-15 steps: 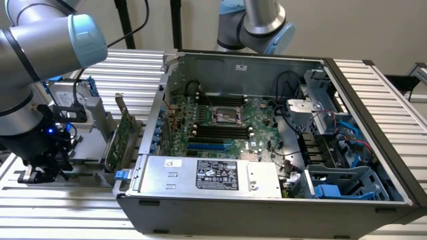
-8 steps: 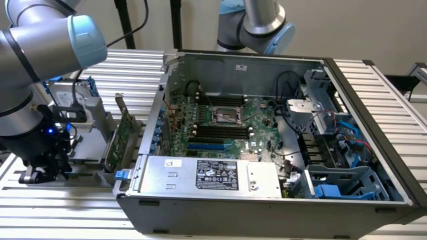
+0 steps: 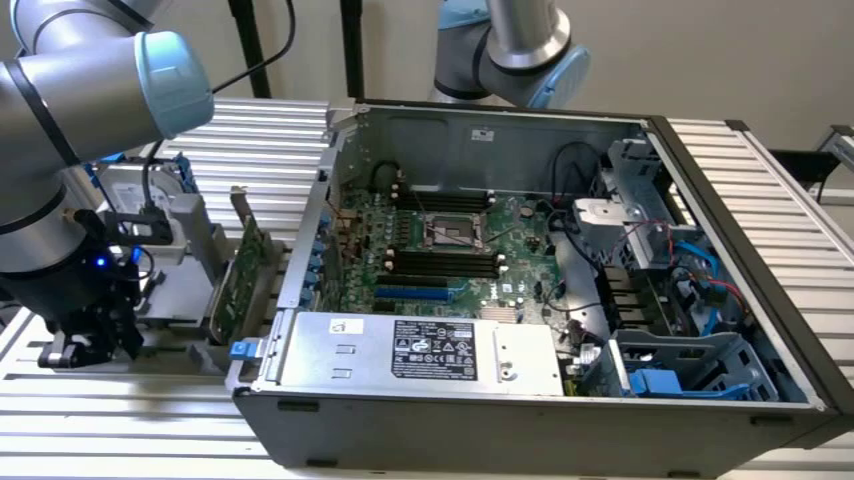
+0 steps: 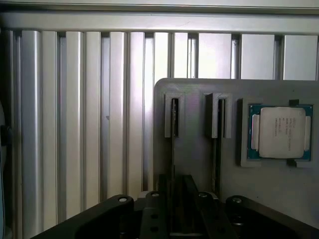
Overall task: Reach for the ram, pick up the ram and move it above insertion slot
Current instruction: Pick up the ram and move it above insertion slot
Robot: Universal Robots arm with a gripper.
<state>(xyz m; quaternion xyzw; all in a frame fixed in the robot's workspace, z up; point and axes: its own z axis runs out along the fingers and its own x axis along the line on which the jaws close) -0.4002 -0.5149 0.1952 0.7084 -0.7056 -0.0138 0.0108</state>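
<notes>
My gripper is to pick up the ram next by the middle of its upper edge (image 4: 172, 186), because a slotted post of the holder wraps around the end of the ram (image 4: 173, 144).
Two thin ram sticks stand edge-on in slots of a grey holder (image 4: 199, 159); the ram (image 4: 173, 144) nearer the holder's edge runs straight in under my gripper (image 4: 173, 191). The gripper is open, a dark finger on either side of that stick's line, not closed on it. The second stick (image 4: 218, 144) stands parallel beside it. In the exterior view my gripper (image 3: 83, 352) hangs low over the holder at the exterior view's left, outside the computer case. The black insertion slots (image 3: 434, 262) lie in parallel rows on the motherboard inside the case.
A processor chip (image 4: 279, 132) sits in a recess of the holder beside the sticks. A tall green expansion card (image 3: 247, 270) stands between my arm and the open case wall (image 3: 320, 200). A short blue slot (image 3: 414, 293), a power supply (image 3: 414, 350) and cables fill the case.
</notes>
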